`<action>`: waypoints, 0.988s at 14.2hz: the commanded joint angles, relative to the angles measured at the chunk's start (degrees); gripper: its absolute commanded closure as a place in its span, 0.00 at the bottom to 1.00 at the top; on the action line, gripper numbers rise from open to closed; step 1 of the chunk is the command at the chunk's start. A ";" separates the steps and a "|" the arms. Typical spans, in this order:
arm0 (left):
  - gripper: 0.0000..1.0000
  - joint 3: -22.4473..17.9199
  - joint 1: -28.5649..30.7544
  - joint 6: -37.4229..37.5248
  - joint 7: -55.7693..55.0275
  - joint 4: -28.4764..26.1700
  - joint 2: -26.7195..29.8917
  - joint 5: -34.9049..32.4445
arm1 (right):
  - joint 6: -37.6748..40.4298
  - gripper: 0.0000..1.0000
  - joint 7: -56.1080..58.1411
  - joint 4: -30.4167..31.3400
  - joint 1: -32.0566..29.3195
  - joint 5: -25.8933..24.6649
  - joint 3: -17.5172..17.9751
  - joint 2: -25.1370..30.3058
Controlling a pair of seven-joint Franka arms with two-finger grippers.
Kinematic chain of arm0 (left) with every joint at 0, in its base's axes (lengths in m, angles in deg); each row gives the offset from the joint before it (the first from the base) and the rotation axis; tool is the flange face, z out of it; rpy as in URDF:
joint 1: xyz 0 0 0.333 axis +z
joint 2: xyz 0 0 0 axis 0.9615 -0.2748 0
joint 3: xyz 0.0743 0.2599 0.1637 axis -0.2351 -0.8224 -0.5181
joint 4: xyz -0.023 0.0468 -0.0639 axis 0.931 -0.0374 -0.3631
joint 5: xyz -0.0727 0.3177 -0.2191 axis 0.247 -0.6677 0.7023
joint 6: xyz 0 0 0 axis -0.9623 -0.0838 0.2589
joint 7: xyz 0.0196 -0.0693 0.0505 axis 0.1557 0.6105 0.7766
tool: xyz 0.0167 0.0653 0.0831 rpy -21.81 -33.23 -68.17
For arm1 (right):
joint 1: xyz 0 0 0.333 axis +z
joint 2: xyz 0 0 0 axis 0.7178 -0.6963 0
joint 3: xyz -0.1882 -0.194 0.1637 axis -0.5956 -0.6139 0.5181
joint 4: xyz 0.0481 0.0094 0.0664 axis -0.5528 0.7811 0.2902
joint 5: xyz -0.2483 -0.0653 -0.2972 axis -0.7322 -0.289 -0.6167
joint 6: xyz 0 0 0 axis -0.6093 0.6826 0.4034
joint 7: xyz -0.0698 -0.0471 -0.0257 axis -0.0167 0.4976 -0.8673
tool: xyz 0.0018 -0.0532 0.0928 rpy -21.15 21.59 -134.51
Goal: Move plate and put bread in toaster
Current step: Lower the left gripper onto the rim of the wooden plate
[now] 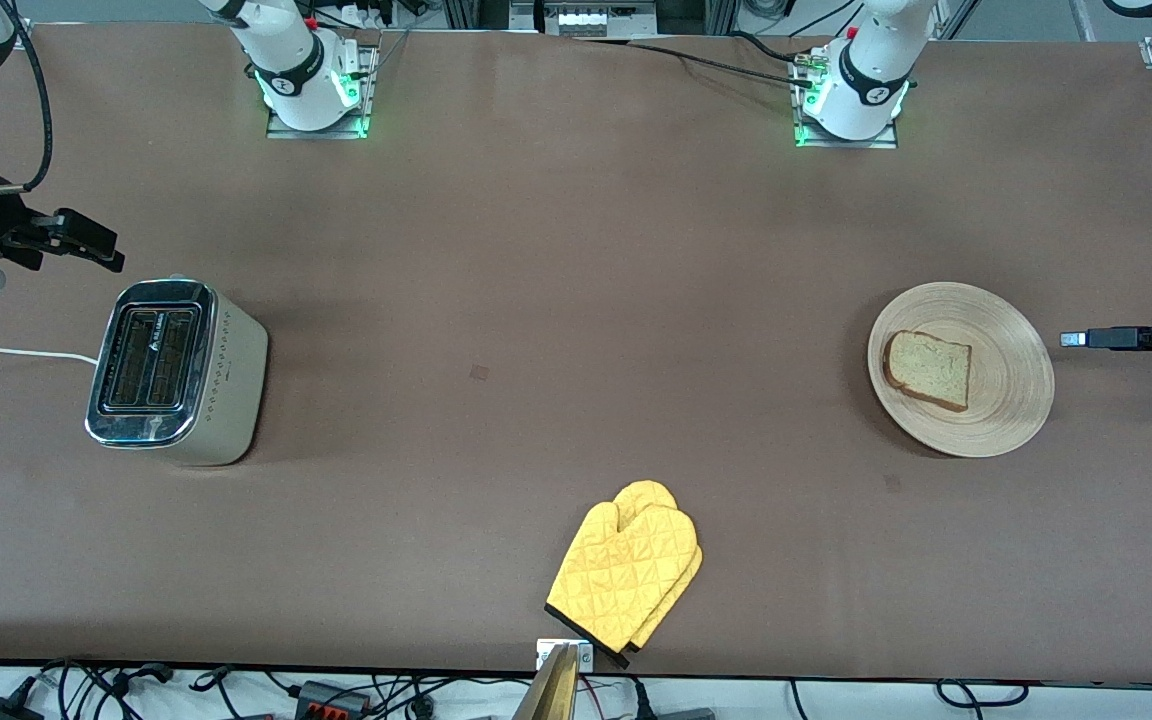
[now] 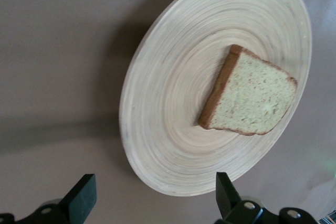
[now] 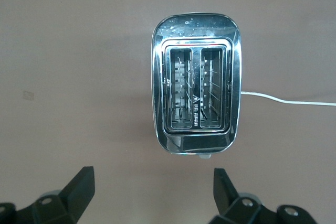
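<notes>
I should next grab the plate by its rim (image 1: 1050, 371) with my left gripper, to move the round wooden plate closer to the toaster (image 1: 176, 370).
The round wooden plate (image 1: 1011, 372) lies toward the left arm's end of the table, and one slice of bread (image 1: 927, 370) rests flat on it. In the left wrist view the plate (image 2: 173, 103) and the bread (image 2: 252, 95) fill the picture. My left gripper (image 1: 1071, 339) (image 2: 154, 187) hangs open over the table just off the plate's rim, holding nothing. The cream and chrome toaster (image 1: 176, 370) (image 3: 195, 95) stands at the right arm's end, with both slots showing dark and bare. My right gripper (image 1: 101, 250) (image 3: 152, 179) is open and holds nothing, over the table close by the toaster.
Two yellow quilted oven mitts (image 1: 626, 570) lie near the table's front edge, midway along. The toaster's white cord (image 1: 6, 352) runs off toward the right arm's end. Brown tabletop (image 1: 556, 300) stretches between toaster and plate.
</notes>
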 commanded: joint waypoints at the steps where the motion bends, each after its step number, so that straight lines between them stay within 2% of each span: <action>1: 0.00 0.36 0.37 -3.54 1.65 -5.39 2.00 0.55 | 0.04 0.00 0.54 -1.19 0.40 -0.50 0.07 -0.55; 4: 0.00 0.45 0.46 -5.91 1.65 -9.26 2.01 0.73 | 0.22 0.00 0.54 -1.36 0.31 -0.33 0.07 -0.64; 9: 0.00 0.97 0.37 -7.86 2.79 -9.89 0.34 1.61 | 0.31 0.00 0.45 -1.36 0.22 -0.24 0.07 -0.73; 11: 0.10 0.97 0.37 -7.86 2.88 -9.89 -0.36 3.44 | 0.48 0.00 0.54 -1.28 0.31 -0.24 0.07 -0.81; 12: 0.20 0.97 0.46 -7.94 2.97 -9.89 -0.45 3.71 | 0.48 0.00 0.54 -1.36 0.31 -0.24 0.07 -0.99; 14: 0.26 0.97 1.42 -8.29 3.40 -9.80 -1.77 6.17 | 0.13 0.00 0.54 -1.36 0.31 -0.24 0.07 -1.08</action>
